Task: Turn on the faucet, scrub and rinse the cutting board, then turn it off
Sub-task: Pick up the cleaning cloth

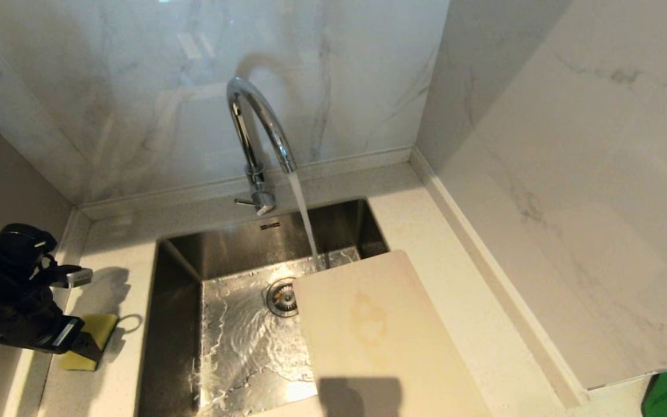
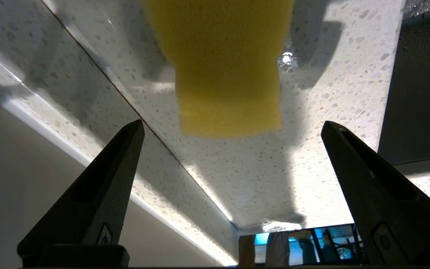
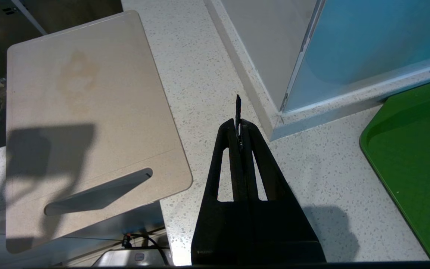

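Note:
My left gripper takes hold of the yellow sponge by its short end edge next, to scrub the stain.
The chrome faucet is running; its stream falls into the sink just past the far edge of the cutting board. The beige board, with a faint orange stain, lies flat over the sink's right side and the counter; its slot handle is at the near end. My left gripper is open over the counter left of the sink, fingers either side of a yellow sponge without touching it. The sponge lies just beyond the open gripper. My right gripper is shut and empty, above the counter right of the board.
The steel sink holds rippling water around the drain. The faucet's small lever sticks out to the left at its base. Marble walls close in behind and on the right. A green tray lies on the counter at the far right.

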